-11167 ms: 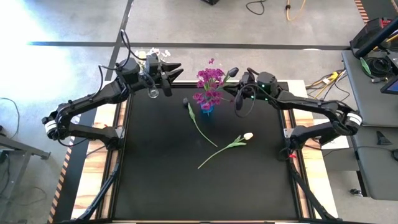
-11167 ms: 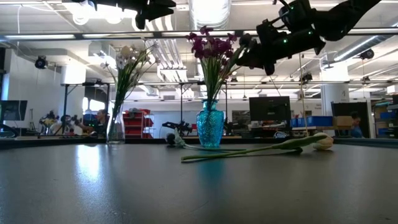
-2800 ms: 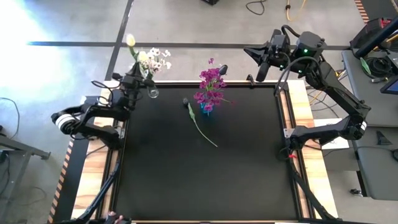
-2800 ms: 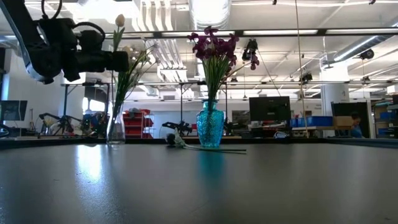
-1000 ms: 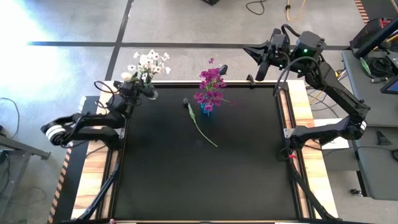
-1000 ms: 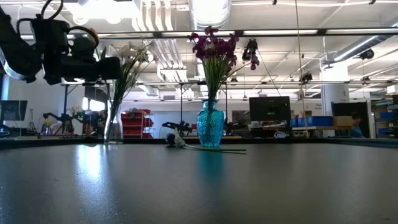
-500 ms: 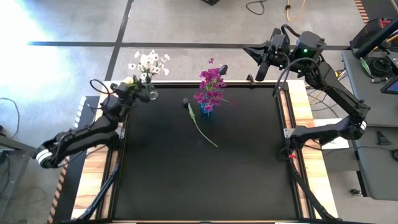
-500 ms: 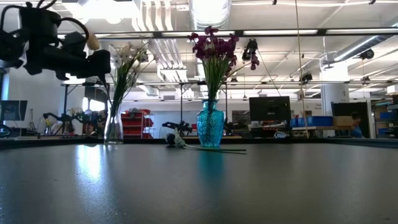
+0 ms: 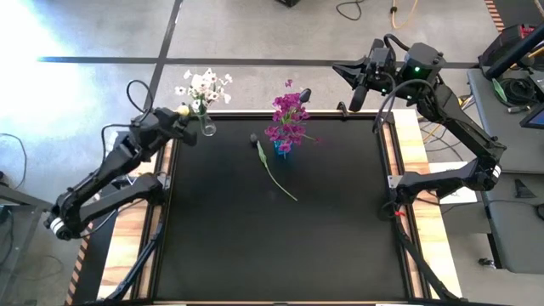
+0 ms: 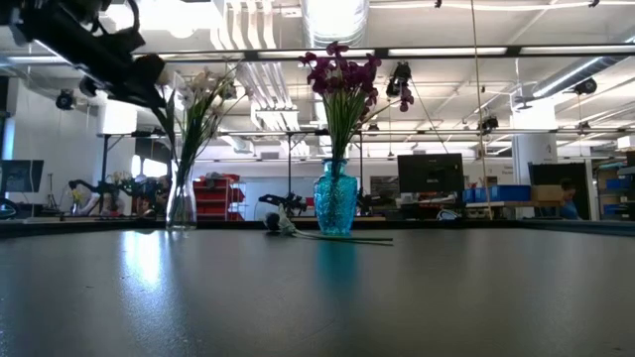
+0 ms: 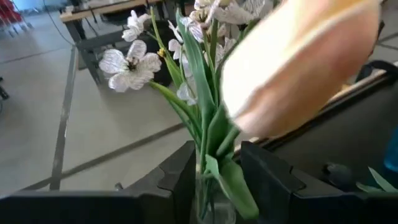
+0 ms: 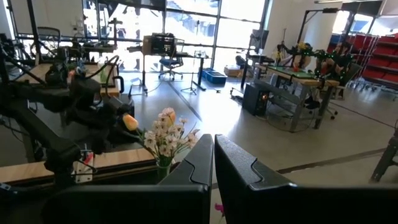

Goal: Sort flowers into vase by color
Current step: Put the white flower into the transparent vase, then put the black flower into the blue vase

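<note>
I should next grab the dark tulip with my left gripper by its green stem (image 9: 269,169), so that I can add it to the blue vase (image 9: 283,148).
A clear vase (image 9: 207,129) at the table's far left holds white flowers (image 9: 204,82). A cream-peach tulip, bud (image 9: 182,110) up, leans from it toward my left gripper (image 9: 180,127). That gripper is open just left of the vase, and the tulip's stem (image 11: 212,163) stands between its fingers, which are set wider than the stem. A blue vase (image 9: 283,148) holds magenta flowers (image 9: 287,110). A dark tulip (image 9: 274,168) lies flat on the table beside it. My right gripper (image 9: 338,68) is shut and hangs high over the far right corner. My left gripper has the tulip's stem and leaf (image 11: 233,183) in the gap between its fingers. I cannot tell whether either finger touches them.
The black table (image 9: 272,246) stretches bare toward the near edge. The dark tulip's bud (image 9: 254,138) lies just left of the blue vase (image 10: 335,203). Beyond the far edge is open workshop floor.
My left arm has risen and tipped the gripper from near level to slanting down, drawing back a little toward the table's left edge. The tulip's bud has sunk and leaned over to the left above the clear vase.
</note>
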You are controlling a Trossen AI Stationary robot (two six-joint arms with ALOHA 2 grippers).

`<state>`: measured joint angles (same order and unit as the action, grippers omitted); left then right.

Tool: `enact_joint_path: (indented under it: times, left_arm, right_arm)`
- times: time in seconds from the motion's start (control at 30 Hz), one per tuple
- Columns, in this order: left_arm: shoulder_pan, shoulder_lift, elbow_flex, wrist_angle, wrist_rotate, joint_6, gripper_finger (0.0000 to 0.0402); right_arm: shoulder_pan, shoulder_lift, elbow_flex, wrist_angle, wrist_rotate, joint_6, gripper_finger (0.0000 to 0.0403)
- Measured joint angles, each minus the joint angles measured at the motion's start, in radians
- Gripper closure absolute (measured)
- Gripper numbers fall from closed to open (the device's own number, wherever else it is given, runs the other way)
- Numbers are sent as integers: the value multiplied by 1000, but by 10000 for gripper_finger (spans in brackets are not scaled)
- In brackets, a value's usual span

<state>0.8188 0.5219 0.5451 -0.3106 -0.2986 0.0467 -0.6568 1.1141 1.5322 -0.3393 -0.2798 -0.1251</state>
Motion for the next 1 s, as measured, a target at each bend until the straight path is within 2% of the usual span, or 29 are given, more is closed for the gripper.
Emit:
enact_joint_path:
  times: [0.23, 0.37, 0.47, 0.6, 0.8, 0.87, 1.0]
  left_arm:
    - [0, -52, 131, -200, 6, -4, 288]
    - [0, -94, 208, -309, 44, -26, 288]
    - [0, -133, 231, -363, 109, -69, 288]
    - [0, -204, 220, -383, 260, -120, 293]
    - [0, -275, 208, -381, 438, -198, 325]
    - [0, -279, 206, -383, 471, -216, 331]
    - [0, -275, 205, -389, 474, -214, 334]
  right_arm:
    - [0, 0, 0, -2, 0, -6, 394]
    - [0, 0, 0, -24, 0, -6, 394]
    - [0, 0, 0, -62, 0, -5, 394]
    - [25, 0, 0, -120, 11, 2, 394]
    - [76, -4, -1, -164, 49, 25, 394]
    - [87, -14, -1, -164, 49, 34, 394]
    - [93, -44, -1, -187, 64, 38, 394]
